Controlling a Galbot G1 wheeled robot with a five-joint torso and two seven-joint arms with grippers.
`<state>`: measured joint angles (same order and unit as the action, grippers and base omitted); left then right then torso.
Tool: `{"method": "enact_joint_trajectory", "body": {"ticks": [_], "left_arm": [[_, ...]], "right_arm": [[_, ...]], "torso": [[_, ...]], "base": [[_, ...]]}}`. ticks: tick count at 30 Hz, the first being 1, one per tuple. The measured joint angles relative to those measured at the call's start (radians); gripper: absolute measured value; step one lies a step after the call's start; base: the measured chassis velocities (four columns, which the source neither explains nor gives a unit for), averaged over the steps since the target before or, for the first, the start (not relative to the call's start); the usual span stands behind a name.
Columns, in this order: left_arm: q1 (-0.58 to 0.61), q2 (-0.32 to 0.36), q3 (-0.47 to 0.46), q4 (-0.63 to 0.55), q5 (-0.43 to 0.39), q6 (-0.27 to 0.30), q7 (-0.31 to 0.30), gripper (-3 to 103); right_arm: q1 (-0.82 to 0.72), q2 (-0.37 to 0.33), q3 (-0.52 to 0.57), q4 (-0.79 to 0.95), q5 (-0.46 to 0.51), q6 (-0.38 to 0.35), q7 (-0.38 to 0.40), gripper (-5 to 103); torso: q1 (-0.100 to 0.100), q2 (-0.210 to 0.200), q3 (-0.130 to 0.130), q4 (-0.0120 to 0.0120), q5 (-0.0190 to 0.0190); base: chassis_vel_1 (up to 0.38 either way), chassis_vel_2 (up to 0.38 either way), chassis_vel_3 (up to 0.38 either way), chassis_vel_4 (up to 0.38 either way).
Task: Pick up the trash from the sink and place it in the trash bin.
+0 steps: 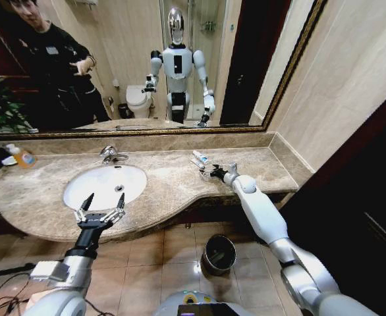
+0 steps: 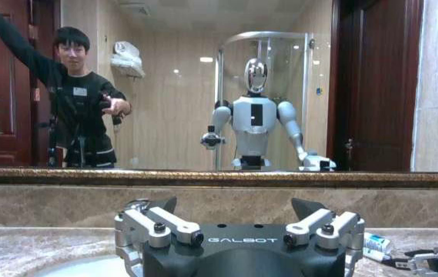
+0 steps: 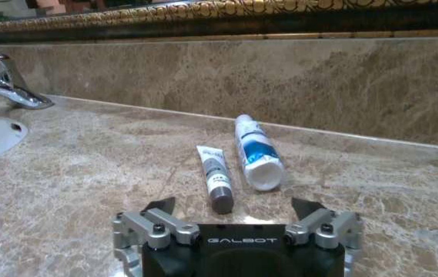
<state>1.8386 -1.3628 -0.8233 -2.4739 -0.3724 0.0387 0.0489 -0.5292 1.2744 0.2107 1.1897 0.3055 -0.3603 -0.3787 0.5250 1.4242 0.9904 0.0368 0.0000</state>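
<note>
The robot's right gripper needs to grab the small tube next by its dark end (image 3: 221, 201), which sticks out, because the fatter tube (image 3: 255, 153) lies close along the small tube's body.
Two pieces of trash lie on the marble counter to the right of the sink (image 1: 104, 185): a small white tube (image 3: 214, 176) with a dark end, and a fatter white tube (image 3: 255, 153) with blue print. In the head view these tubes (image 1: 200, 158) rest near the back wall. My right gripper (image 3: 234, 208) hovers low over the counter just short of them, open, with nothing between its fingers; the head view shows the right gripper (image 1: 212, 172) too. My left gripper (image 1: 101, 207) stands open over the basin's front rim. The trash bin (image 1: 219, 254) sits on the floor below the counter.
A chrome tap (image 1: 112, 155) stands behind the basin, and an orange soap bottle (image 1: 23, 157) is at the counter's far left. A gold-framed mirror (image 1: 180, 130) runs along the back wall. The counter's curved front edge (image 1: 199, 209) overhangs the tiled floor.
</note>
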Motion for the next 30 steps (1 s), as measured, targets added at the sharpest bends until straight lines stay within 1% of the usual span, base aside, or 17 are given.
{"method": "enact_joint_trajectory", "body": {"ticks": [4, 6, 8, 9, 17, 19, 20, 21, 22, 23, 25, 27, 30], "left_arm": [[0.0, 0.0, 0.0, 0.0, 0.0, 0.0, 0.0, 100], [0.0, 0.0, 0.0, 0.0, 0.0, 0.0, 0.0, 100], [0.0, 0.0, 0.0, 0.0, 0.0, 0.0, 0.0, 100], [0.0, 0.0, 0.0, 0.0, 0.0, 0.0, 0.0, 100], [0.0, 0.0, 0.0, 0.0, 0.0, 0.0, 0.0, 100], [0.0, 0.0, 0.0, 0.0, 0.0, 0.0, 0.0, 100], [0.0, 0.0, 0.0, 0.0, 0.0, 0.0, 0.0, 100], [0.0, 0.0, 0.0, 0.0, 0.0, 0.0, 0.0, 100], [0.0, 0.0, 0.0, 0.0, 0.0, 0.0, 0.0, 100], [0.0, 0.0, 0.0, 0.0, 0.0, 0.0, 0.0, 100], [0.0, 0.0, 0.0, 0.0, 0.0, 0.0, 0.0, 100], [0.0, 0.0, 0.0, 0.0, 0.0, 0.0, 0.0, 100], [0.0, 0.0, 0.0, 0.0, 0.0, 0.0, 0.0, 100]], "right_arm": [[0.004, 0.013, -0.005, -0.005, 0.001, 0.008, 0.011, 82], [0.004, 0.016, -0.006, -0.007, 0.001, 0.009, 0.012, 82], [0.004, 0.018, -0.007, -0.009, 0.0, 0.009, 0.012, 70], [0.004, 0.019, -0.007, -0.01, 0.0, 0.009, 0.012, 66], [0.004, 0.019, -0.009, -0.008, -0.001, 0.01, 0.012, 64], [0.004, 0.019, -0.011, -0.007, -0.001, 0.01, 0.012, 58], [0.004, 0.019, -0.011, -0.007, -0.001, 0.01, 0.012, 58], [0.004, 0.019, -0.011, -0.007, -0.001, 0.01, 0.011, 54], [0.004, 0.019, -0.011, -0.006, -0.001, 0.01, 0.011, 54], [0.004, 0.019, -0.011, -0.006, -0.002, 0.009, 0.007, 44], [0.004, 0.019, -0.011, -0.006, -0.002, 0.008, 0.005, 44], [0.001, 0.017, -0.012, -0.006, -0.006, 0.008, 0.001, 36], [0.0, 0.017, -0.012, -0.006, -0.007, 0.007, 0.001, 33]], "torso": [[0.0, 0.0, 0.0, 0.0, 0.0], [0.0, 0.0, 0.0, 0.0, -0.0001], [0.0, 0.0, 0.0, 0.0, 0.0], [0.0, 0.0, 0.0, 0.0, 0.0], [0.0, 0.0, 0.0, 0.0, 0.0], [0.0, 0.0, 0.0, 0.0, 0.0], [0.0, 0.0, 0.0, 0.0, 0.0], [0.0, 0.0, 0.0, 0.0, 0.0], [0.0, 0.0, 0.0, 0.0, 0.0], [0.0, 0.0, 0.0, 0.0, 0.0], [0.0, 0.0, 0.0, 0.0, 0.0], [0.0, 0.0, 0.0, 0.0, 0.0], [0.0, 0.0, 0.0, 0.0, 0.0]], "base": [[0.0, 0.0, 0.0, 0.0], [0.0, 0.0, 0.0, 0.0], [0.0, 0.0, 0.0, 0.0], [0.0, 0.0, 0.0, 0.0], [0.0, 0.0, 0.0, 0.0], [0.0, 0.0, 0.0, 0.0], [0.0, 0.0, 0.0, 0.0], [0.0, 0.0, 0.0, 0.0], [0.0, 0.0, 0.0, 0.0], [0.0, 0.0, 0.0, 0.0], [0.0, 0.0, 0.0, 0.0], [0.0, 0.0, 0.0, 0.0], [0.0, 0.0, 0.0, 0.0]]}}
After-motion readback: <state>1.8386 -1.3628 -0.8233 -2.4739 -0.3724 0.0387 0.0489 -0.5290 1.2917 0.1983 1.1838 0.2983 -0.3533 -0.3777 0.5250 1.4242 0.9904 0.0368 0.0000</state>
